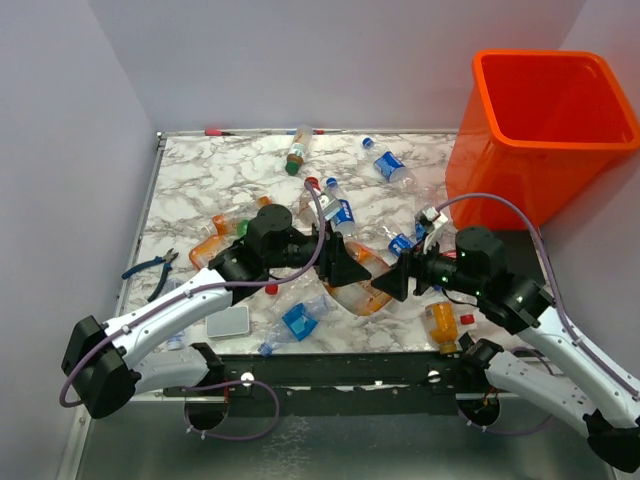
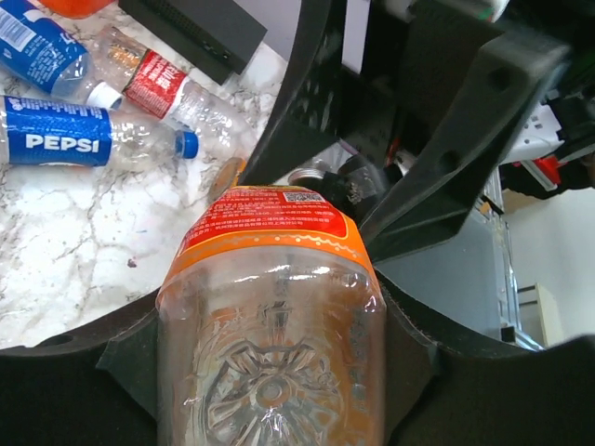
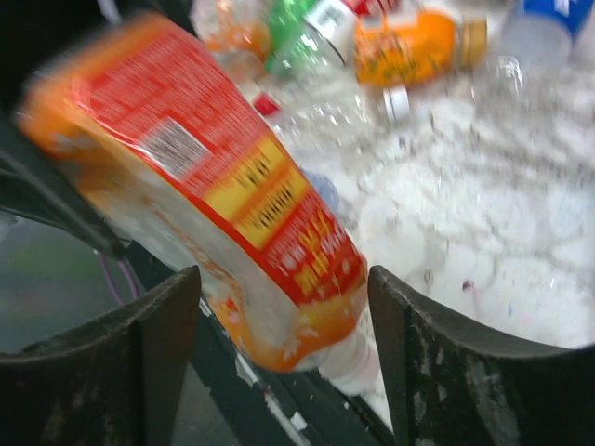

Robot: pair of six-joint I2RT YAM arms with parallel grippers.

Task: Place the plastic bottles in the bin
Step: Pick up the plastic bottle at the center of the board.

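My right gripper grabs the bottle's cap end point(image 1: 380, 282) next, opposite my left gripper's hold on the base, to put the bottle in the bin point(image 1: 545, 130).
A clear bottle with an orange and red label point(image 1: 362, 292) hangs between my two grippers over the near middle of the table. My left gripper point(image 1: 345, 265) is shut on its base end, and the bottle point(image 2: 270, 307) fills the gap between the jaws. My right gripper point(image 1: 392, 282) stands open around the cap end of the bottle point(image 3: 214, 186), with space on both sides of it. The orange bin point(image 1: 545, 130) stands at the far right. More plastic bottles lie on the marble top, among them a Pepsi one point(image 2: 65, 144) and an orange one point(image 1: 441, 325).
Blue-handled pliers point(image 1: 152, 268) lie at the table's left edge. A grey-white pad point(image 1: 228, 321) sits near the front left, with a blue crushed piece point(image 1: 300, 318) beside it. Grey walls close in the left, back and right sides.
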